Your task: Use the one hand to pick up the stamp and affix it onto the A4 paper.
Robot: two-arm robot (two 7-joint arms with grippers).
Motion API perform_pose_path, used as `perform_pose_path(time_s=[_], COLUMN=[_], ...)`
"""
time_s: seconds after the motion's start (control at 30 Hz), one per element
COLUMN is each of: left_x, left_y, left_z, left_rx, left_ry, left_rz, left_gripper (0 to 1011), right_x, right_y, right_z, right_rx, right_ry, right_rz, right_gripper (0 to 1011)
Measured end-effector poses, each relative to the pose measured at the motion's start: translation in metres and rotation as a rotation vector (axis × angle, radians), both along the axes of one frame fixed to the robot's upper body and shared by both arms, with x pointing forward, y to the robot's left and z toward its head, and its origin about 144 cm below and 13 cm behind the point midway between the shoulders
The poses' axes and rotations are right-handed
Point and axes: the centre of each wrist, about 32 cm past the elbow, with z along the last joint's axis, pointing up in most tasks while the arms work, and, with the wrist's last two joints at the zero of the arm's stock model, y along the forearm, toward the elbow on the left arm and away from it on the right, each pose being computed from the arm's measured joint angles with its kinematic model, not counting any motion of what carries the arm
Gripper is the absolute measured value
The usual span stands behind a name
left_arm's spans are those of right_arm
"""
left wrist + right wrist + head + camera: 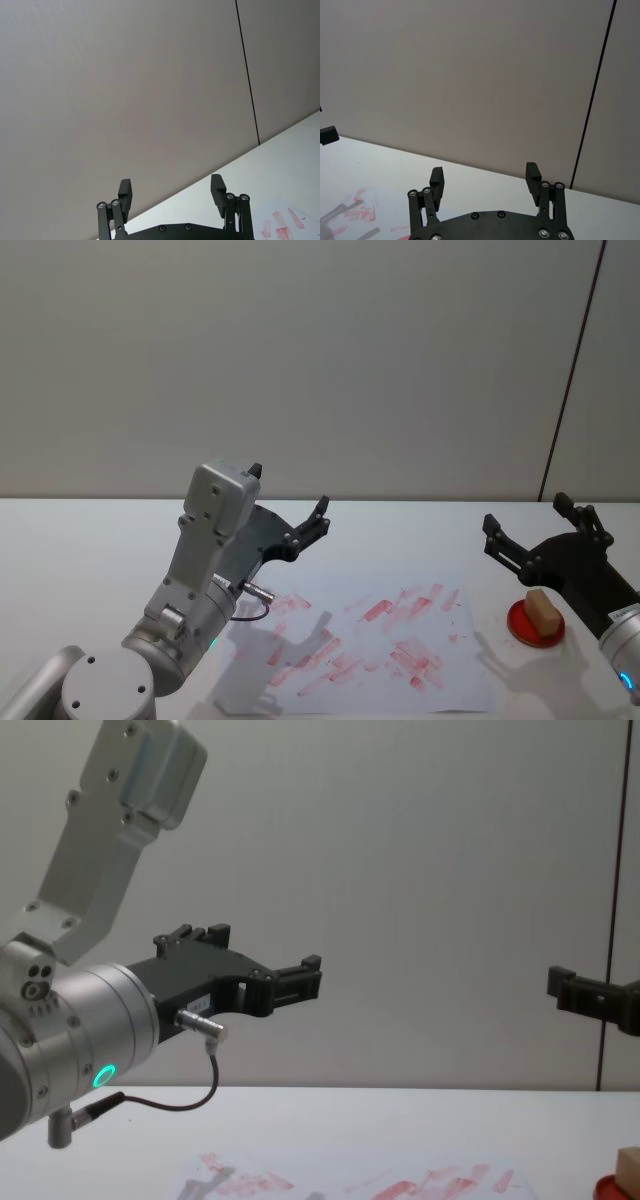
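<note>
The stamp's bottom is on the red ink pad, so my right gripper needs to grab its wooden sides next.
The stamp, a small tan wooden block, rests on the round red ink pad at the table's right; its edge also appears low in the chest view. My right gripper hovers open just behind and above the stamp, holding nothing. The A4 paper, white with many smeared red imprints, lies flat in the middle. My left gripper is raised above the paper's far left corner, open and empty.
The white table runs back to a plain grey wall with a dark vertical seam at the right. The left arm's silver wrist and its looping cable hang over the paper's left edge.
</note>
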Motion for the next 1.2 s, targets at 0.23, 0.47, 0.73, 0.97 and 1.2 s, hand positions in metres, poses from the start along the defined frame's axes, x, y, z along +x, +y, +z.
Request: perform_pose_path(time_s=[0.23, 0.47, 0.73, 0.97, 1.2], left_x=[0.0000, 0.0000, 0.0000, 0.0000, 0.0000], left_y=[0.0000, 0.0000, 0.0000, 0.0000, 0.0000], left_z=[0.0000, 0.0000, 0.0000, 0.0000, 0.0000], left_rx=[0.000, 0.000, 0.000, 0.000, 0.000], left_ry=[0.000, 0.000, 0.000, 0.000, 0.000], left_rz=[0.000, 0.000, 0.000, 0.000, 0.000], left_gripper=[1003, 1003, 1002, 1002, 1003], right_x=[0.0000, 0.0000, 0.0000, 0.0000, 0.0000], right_y=[0.0000, 0.0000, 0.0000, 0.0000, 0.0000], right_z=[0.0000, 0.0000, 0.0000, 0.0000, 0.0000], right_rx=[0.000, 0.000, 0.000, 0.000, 0.000], right_ry=[0.000, 0.000, 0.000, 0.000, 0.000], right_rz=[0.000, 0.000, 0.000, 0.000, 0.000], right_gripper=[1001, 1001, 1001, 1001, 1001])
